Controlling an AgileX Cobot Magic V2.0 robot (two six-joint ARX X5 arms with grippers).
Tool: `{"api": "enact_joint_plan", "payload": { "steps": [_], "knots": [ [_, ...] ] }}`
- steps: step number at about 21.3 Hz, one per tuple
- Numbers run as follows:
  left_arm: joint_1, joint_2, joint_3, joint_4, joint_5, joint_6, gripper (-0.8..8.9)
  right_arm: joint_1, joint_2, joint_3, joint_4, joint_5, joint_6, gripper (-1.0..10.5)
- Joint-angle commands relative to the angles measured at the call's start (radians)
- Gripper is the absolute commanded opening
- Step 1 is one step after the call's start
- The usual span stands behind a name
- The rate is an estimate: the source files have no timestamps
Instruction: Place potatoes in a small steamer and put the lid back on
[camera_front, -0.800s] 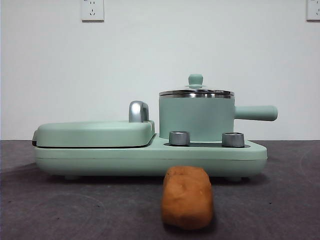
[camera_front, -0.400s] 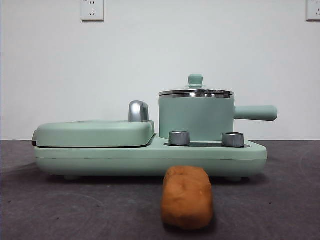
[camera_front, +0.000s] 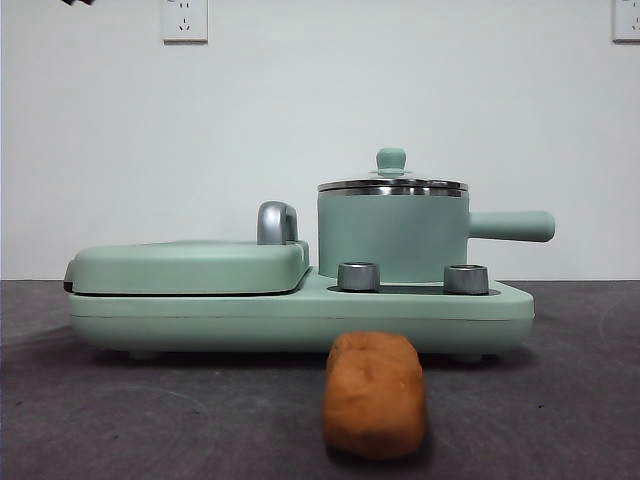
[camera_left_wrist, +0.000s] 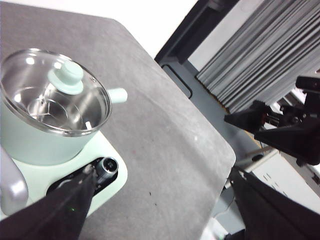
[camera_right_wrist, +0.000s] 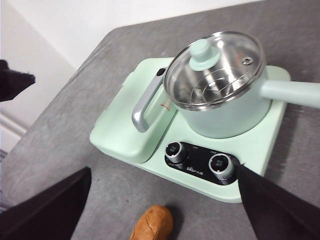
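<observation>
The steamer needs to be uncovered for the potatoes. My left gripper should grab the glass lid by its mint knob next.
The orange-brown potato lies on the grey table in front of the appliance; it also shows in the right wrist view. The mint-green steamer pot stands on the appliance's right side, its handle pointing right. The glass lid with its mint knob sits on the pot, as both wrist views show. My left gripper is open and empty, high above the table beside the pot. My right gripper is open and empty, high above the appliance's front and the potato.
The mint-green appliance base holds a flat griddle lid with a chrome handle on its left and two steel dials at its front. A black arm tip shows at the top left corner.
A black arm tip has come into the front view's top left corner. The potato, the pot and the lid have not moved.
</observation>
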Motion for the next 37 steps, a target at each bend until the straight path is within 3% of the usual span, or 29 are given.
{"api": "enact_joint_plan", "payload": {
  "steps": [1,6,13,17,21,27,34,37],
  "knots": [
    [-0.012,0.019,0.032,-0.018,0.005,0.062,4.38,0.029,0.038,0.017,0.040,-0.002,-0.003,4.7],
    [-0.018,0.019,0.032,-0.026,0.003,0.129,4.37,0.105,0.131,0.017,0.106,0.013,0.010,4.7],
    [-0.018,0.094,0.085,-0.025,-0.095,0.190,4.36,0.236,0.233,0.017,0.119,0.055,0.018,4.7],
    [-0.037,0.270,0.275,-0.085,-0.117,0.219,4.36,0.264,0.215,0.017,0.102,0.051,0.032,4.7],
    [-0.087,0.493,0.554,-0.211,-0.198,0.316,4.35,0.265,0.170,0.017,0.059,0.052,0.033,4.7],
    [-0.159,0.794,0.873,-0.298,-0.372,0.454,4.34,0.264,0.069,0.017,-0.022,0.161,0.046,4.7],
    [-0.227,0.956,0.956,-0.298,-0.514,0.484,4.34,0.264,-0.051,0.017,-0.093,0.214,0.056,4.7],
    [-0.245,0.968,0.956,-0.309,-0.531,0.488,4.31,0.264,-0.083,0.017,-0.093,0.240,0.060,4.7]
  ]
}}
